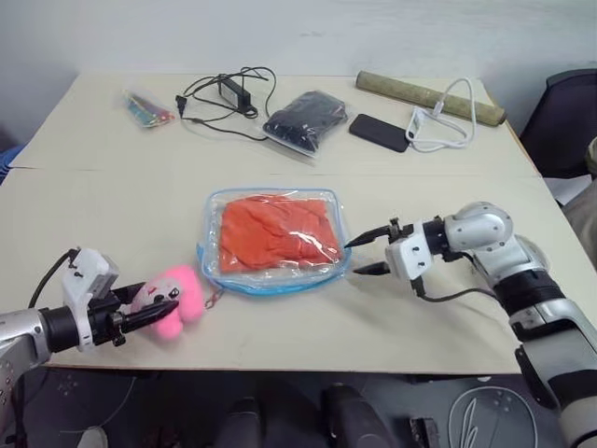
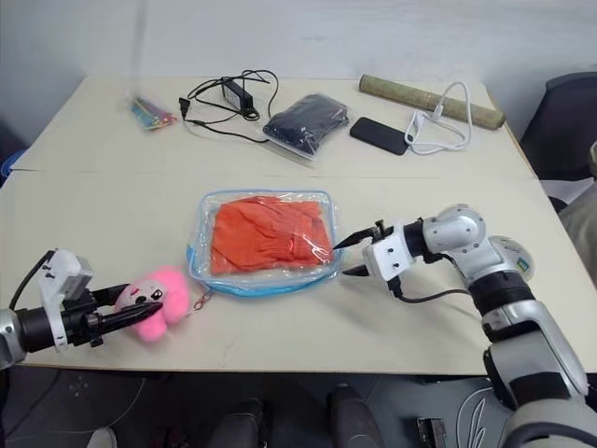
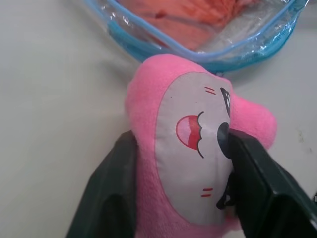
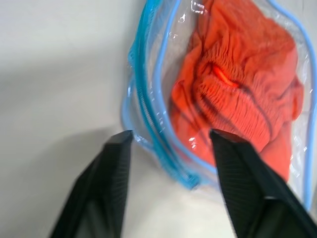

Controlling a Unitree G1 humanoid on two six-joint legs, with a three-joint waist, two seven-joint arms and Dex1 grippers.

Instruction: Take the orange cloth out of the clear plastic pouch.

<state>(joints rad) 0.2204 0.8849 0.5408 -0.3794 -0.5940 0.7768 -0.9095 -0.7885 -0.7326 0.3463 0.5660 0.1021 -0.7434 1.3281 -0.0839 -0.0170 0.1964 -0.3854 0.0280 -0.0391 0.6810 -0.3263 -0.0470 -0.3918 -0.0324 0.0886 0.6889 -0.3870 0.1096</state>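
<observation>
The orange cloth (image 1: 277,231) fills the middle of the flat pouch, so my left gripper should next grab the pouch by its thin blue zipper edge (image 1: 246,288), which sticks out.
The orange cloth (image 1: 277,231) lies bunched inside the clear plastic pouch (image 1: 270,283), a flat bag with a light blue edge in the middle of the table. My right gripper (image 1: 353,258) is open just right of the pouch, and its fingers point at the pouch's right edge. In the right wrist view the blue-edged corner (image 4: 163,153) sits between the spread fingertips (image 4: 119,148). My left gripper (image 1: 168,306) is open near the front left. Its fingers (image 3: 114,188) stand on either side of a pink plush toy (image 3: 188,144) beside the pouch.
Along the back of the table lie a small bag of colourful items (image 1: 147,107), a black charger with its cable (image 1: 229,93), a clear bag with black contents (image 1: 306,118), a black phone (image 1: 379,132), a white cable (image 1: 446,117) and a greenish roll (image 1: 429,96). A dark chair (image 1: 564,112) stands at right.
</observation>
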